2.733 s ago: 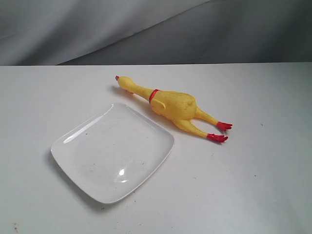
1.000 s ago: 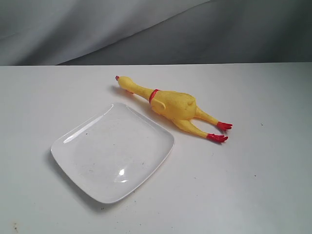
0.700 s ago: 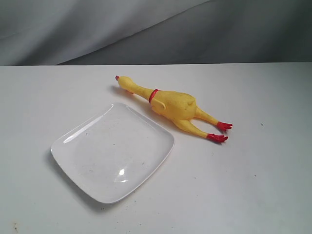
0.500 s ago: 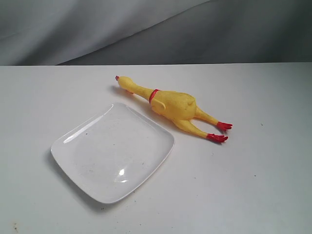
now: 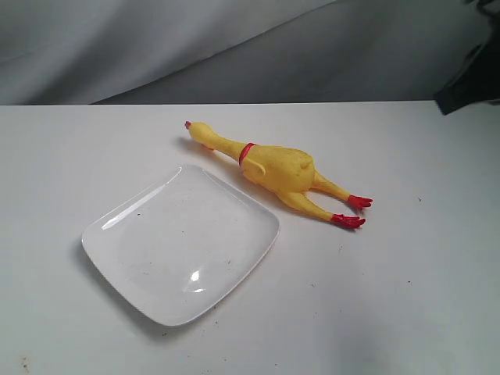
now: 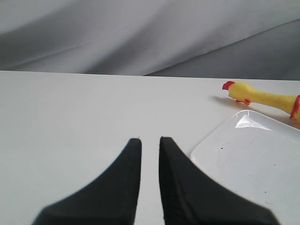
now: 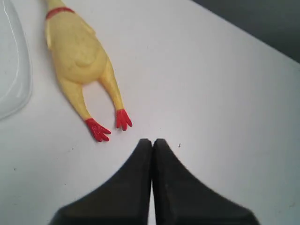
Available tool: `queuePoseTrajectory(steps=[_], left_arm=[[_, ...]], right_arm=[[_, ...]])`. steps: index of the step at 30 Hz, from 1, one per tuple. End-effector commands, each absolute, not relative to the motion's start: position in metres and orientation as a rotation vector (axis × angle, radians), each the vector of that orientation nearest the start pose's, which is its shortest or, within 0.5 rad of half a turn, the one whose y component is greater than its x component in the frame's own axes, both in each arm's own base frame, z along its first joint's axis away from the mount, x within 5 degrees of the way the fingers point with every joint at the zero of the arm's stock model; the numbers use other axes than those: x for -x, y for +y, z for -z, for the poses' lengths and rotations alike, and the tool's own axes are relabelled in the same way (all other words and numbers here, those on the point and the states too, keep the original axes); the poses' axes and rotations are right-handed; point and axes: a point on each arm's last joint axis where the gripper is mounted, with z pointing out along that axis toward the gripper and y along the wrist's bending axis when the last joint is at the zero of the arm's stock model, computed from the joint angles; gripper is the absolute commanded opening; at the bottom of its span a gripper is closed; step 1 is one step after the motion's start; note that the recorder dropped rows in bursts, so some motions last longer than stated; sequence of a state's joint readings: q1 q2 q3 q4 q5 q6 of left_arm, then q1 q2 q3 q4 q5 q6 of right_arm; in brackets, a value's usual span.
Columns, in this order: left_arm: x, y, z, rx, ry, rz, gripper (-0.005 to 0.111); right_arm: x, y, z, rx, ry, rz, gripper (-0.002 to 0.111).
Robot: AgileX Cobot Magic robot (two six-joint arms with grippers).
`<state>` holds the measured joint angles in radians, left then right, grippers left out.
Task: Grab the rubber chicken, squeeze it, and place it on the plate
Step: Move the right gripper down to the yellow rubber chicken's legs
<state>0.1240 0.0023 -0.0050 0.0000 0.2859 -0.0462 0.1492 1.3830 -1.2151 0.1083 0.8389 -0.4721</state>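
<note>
The rubber chicken's yellow body (image 5: 277, 166) has to stay free to be squeezed, so the robot's right gripper should next grab the rubber chicken by one of its yellow legs.
The yellow rubber chicken (image 5: 277, 168) lies flat on the white table, head to the back left and red feet (image 5: 353, 211) to the right. Its body nearly touches the far corner of the empty white plate (image 5: 181, 244). In the right wrist view my right gripper (image 7: 152, 140) is shut and empty, hovering just short of the chicken's (image 7: 77, 51) red feet (image 7: 98, 130). My left gripper (image 6: 150, 139) shows a narrow gap with nothing in it, beside the plate's rim (image 6: 211, 140); the chicken's head (image 6: 239, 90) lies beyond.
A dark part of my right arm (image 5: 473, 82) shows at the upper right of the exterior view. Grey cloth (image 5: 234, 47) hangs behind the table's far edge. The plate's edge (image 7: 14, 70) lies left of the chicken in the right wrist view.
A dark part of the right arm has come into the exterior view at the upper right. The chicken and the plate have not moved.
</note>
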Motion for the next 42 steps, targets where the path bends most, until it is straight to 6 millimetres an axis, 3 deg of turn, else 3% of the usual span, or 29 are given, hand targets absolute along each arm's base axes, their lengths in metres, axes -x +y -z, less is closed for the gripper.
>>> queuePoseTrajectory(steps=[1,7,11,15,17,22,26,34,42], left_arm=[[-0.054,0.007,-0.187,0.152,1.761,-0.056,0.015],[-0.054,0.007,-0.187,0.152,1.761,-0.056,0.015],[-0.054,0.007,-0.187,0.152,1.761,-0.056,0.015],[-0.054,0.007,-0.187,0.152,1.761,-0.056,0.015],[-0.054,0.007,-0.187,0.152,1.761,-0.056,0.015],[-0.054,0.007,-0.187,0.152,1.761,-0.056,0.015],[-0.054,0.007,-0.187,0.152,1.761,-0.056,0.015],[-0.054,0.007,-0.187,0.152,1.761,-0.056,0.015],[-0.054,0.007,-0.187,0.152,1.761,-0.056,0.015]], right_arm=[[-0.327,0.057,-0.295,0.753,2.415,0.008,0.000],[-0.356,0.063,-0.229,0.972,2.503,0.000,0.002],[-0.369,0.066,-0.192,1.026,2.539,-0.020,0.023],[-0.377,0.072,-0.171,1.063,2.515,-0.088,0.049],[-0.380,0.074,-0.166,1.073,2.491,-0.092,0.056],[-0.387,0.082,-0.173,1.062,2.396,-0.162,0.055],[-0.401,0.100,-0.177,1.099,2.375,-0.263,0.055],[-0.426,0.107,-0.134,1.161,2.398,-0.228,0.055],[-0.428,0.107,-0.111,1.189,2.424,-0.227,0.051]])
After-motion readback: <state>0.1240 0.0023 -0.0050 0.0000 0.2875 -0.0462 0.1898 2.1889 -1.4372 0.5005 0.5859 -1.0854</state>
